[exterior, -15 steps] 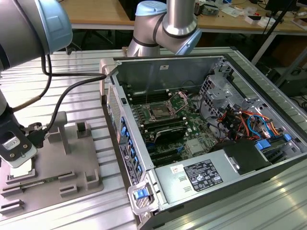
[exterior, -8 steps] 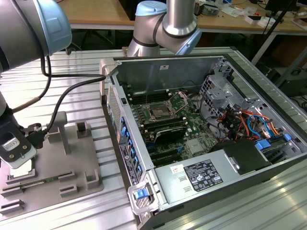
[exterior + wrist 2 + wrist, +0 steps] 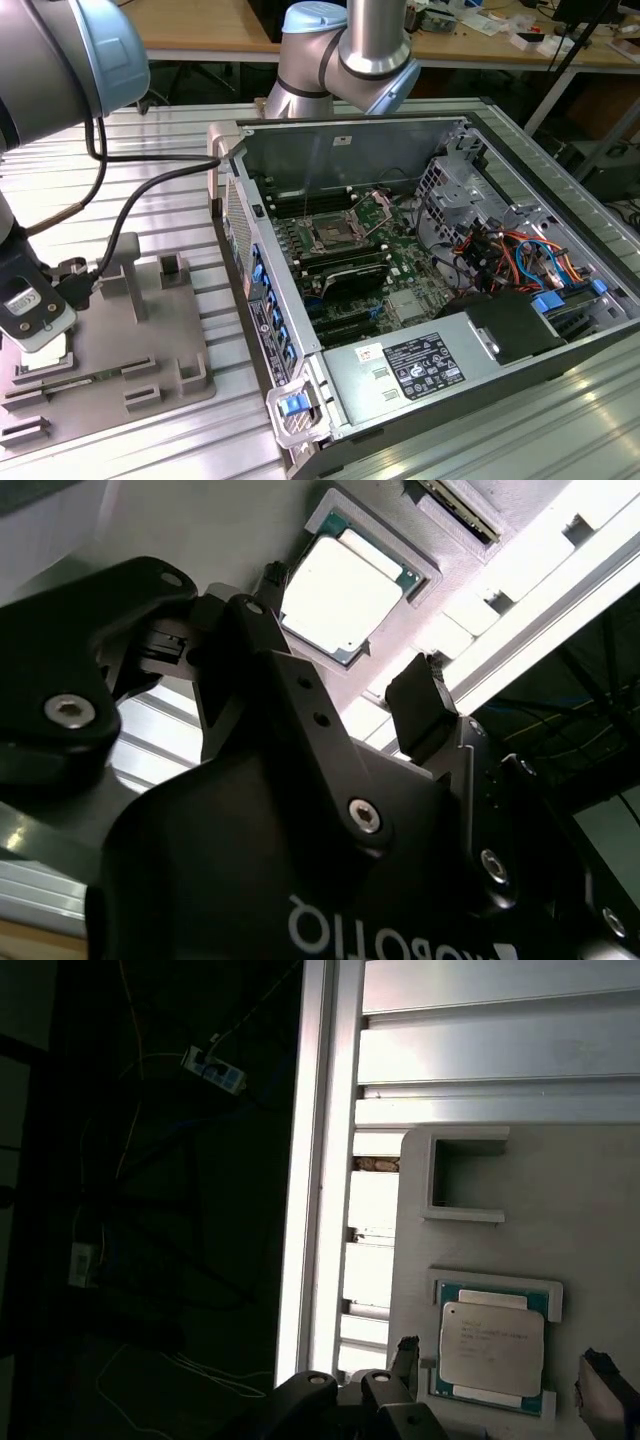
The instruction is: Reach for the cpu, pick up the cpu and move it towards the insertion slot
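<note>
The robot's gripper should next grab the open middle of the cpu's side edges to pick up the cpu, since the fixture's raised sides wrap around the cpu's corners.
The cpu [image 3: 492, 1348] is a flat silvery-white square lying in a recess of the grey fixture [image 3: 560, 1220]. In both wrist views my gripper [image 3: 500, 1370] is open. Its dark fingertips [image 3: 405, 1355] stand on either side of the chip, apart from its edges. In the second wrist view the cpu [image 3: 345, 590] sits between and beyond the two black fingers [image 3: 425, 705] of the gripper [image 3: 345, 640]. In the exterior view the gripper [image 3: 35, 325] hangs low over the fixture's left end, with a silvery patch of the cpu [image 3: 50, 358] just under it. The insertion slot [image 3: 330, 235] lies inside the open computer case, far to the exterior view's right.
The fixture [image 3: 150, 330] carries upright posts [image 3: 128, 268] and a thin green memory stick [image 3: 95, 378]. The case's tall side wall [image 3: 250, 260] stands between fixture and motherboard. Cables [image 3: 500, 255], a drive cage [image 3: 455, 190] and a power supply [image 3: 420, 365] crowd the case's right side. A black cable [image 3: 130, 200] hangs by the arm.
</note>
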Motion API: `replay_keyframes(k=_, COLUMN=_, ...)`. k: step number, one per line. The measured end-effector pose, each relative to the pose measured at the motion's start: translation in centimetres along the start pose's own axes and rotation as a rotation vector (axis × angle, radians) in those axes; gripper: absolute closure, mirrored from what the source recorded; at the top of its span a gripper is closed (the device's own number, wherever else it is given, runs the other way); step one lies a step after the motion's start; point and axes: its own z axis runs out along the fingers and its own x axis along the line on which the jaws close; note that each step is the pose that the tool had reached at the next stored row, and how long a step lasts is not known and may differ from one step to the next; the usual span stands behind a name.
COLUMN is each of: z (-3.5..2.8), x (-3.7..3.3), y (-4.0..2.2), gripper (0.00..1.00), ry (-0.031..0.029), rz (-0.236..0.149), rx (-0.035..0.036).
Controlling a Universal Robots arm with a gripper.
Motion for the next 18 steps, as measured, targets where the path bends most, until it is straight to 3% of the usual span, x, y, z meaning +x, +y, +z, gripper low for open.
replay_keyframes(k=6, z=1.17, x=0.01, y=-0.07, gripper=0.32, ry=0.0022, rz=0.000, rx=-0.0012)
replay_keyframes(k=14, z=2.63, x=-0.01, y=-0.12, gripper=0.32, ry=0.0183, rz=0.004, rx=-0.0027)
replay_keyframes(k=18, z=2.76, x=-0.15, y=-0.15, gripper=0.32, ry=0.0188, rz=0.005, rx=-0.0027)
